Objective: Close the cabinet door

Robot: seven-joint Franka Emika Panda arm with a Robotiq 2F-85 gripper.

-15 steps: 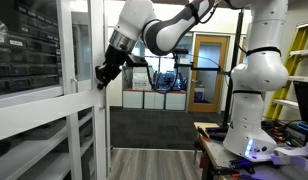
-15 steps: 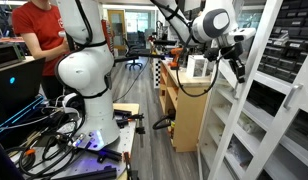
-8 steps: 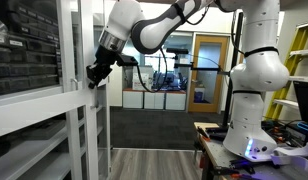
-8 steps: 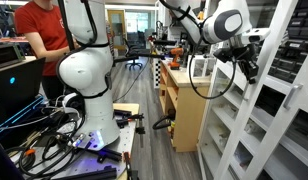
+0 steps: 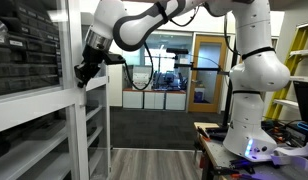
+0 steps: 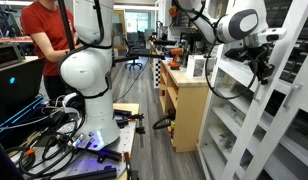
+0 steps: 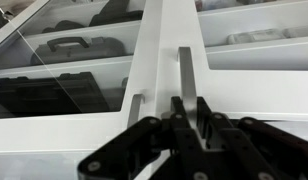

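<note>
My gripper needs to close the cabinet door (image 5: 80, 130) before opening: the door's edge stands out from the cabinet front, so if I opened now, the door would remain ajar.
The cabinet door (image 5: 80, 130) is a tall white-framed glass door with a horizontal crossbar, standing almost in line with the cabinet front. It also shows in an exterior view (image 6: 252, 135) and fills the wrist view (image 7: 164, 40). My gripper (image 5: 85, 72) (image 6: 264, 70) is at the door's edge at crossbar height. In the wrist view its fingers (image 7: 186, 112) sit on either side of a thin metal handle (image 7: 185, 70) and are shut on it.
Black cases (image 7: 64, 90) lie on shelves behind the glass. The white robot base (image 5: 256, 90) (image 6: 84, 70) stands nearby. A person in red (image 6: 39, 30) stands beyond it. A wooden cabinet (image 6: 189, 110) stands next to the shelves. A brown-framed glass room door (image 5: 207, 70) is at the back.
The arm has swung toward the cabinet with the handle in the gripper, and the door has turned with it, closer to the cabinet front.
</note>
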